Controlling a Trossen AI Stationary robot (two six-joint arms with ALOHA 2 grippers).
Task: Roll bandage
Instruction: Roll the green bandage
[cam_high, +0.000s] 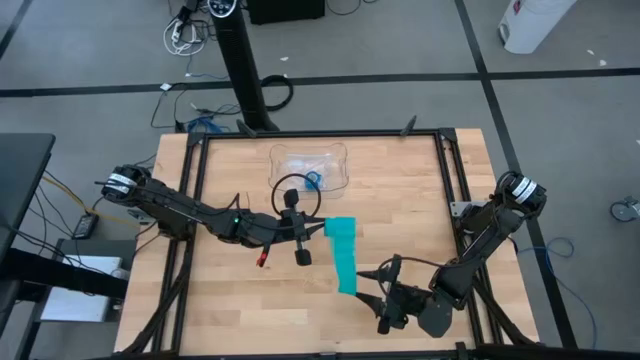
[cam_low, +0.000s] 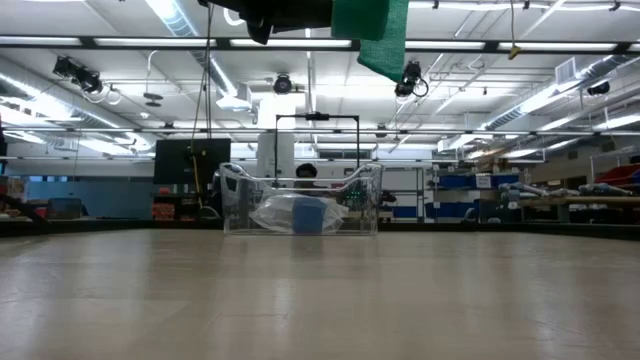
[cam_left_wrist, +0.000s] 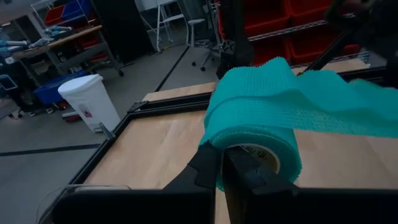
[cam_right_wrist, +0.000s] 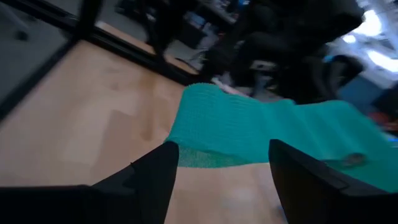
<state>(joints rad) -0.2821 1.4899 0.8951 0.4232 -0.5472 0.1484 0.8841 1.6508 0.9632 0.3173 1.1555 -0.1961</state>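
My right gripper is about to grab the bandage's loose end (cam_high: 347, 284), so that it stays taut while the roll winds.
The teal bandage (cam_high: 345, 255) is part roll, part loose strip. The roll (cam_left_wrist: 255, 124) sits at my left gripper (cam_high: 322, 229), which is shut on it above the table's middle. From there the strip (cam_right_wrist: 249, 134) runs toward the near edge, lifted clear of the table. In the low view the bandage (cam_low: 372, 30) hangs at the top. My right gripper (cam_high: 368, 287) stands open at the strip's free end (cam_right_wrist: 186, 146), one finger on either side, touching nothing. My left gripper holds the roll by its wall (cam_left_wrist: 219, 177) at the open end that shows the pale core (cam_left_wrist: 264, 155). One finger seems to reach into the core and one lies outside. The fingers come nearly level from the table's left. The roll is lifted clear.
A clear plastic tray (cam_high: 335, 160) stands at the far middle of the table, with a small blue roll (cam_high: 313, 180) inside; the low view shows the tray (cam_low: 240, 200) too. Black frame rails (cam_high: 445, 170) border the wooden table top.
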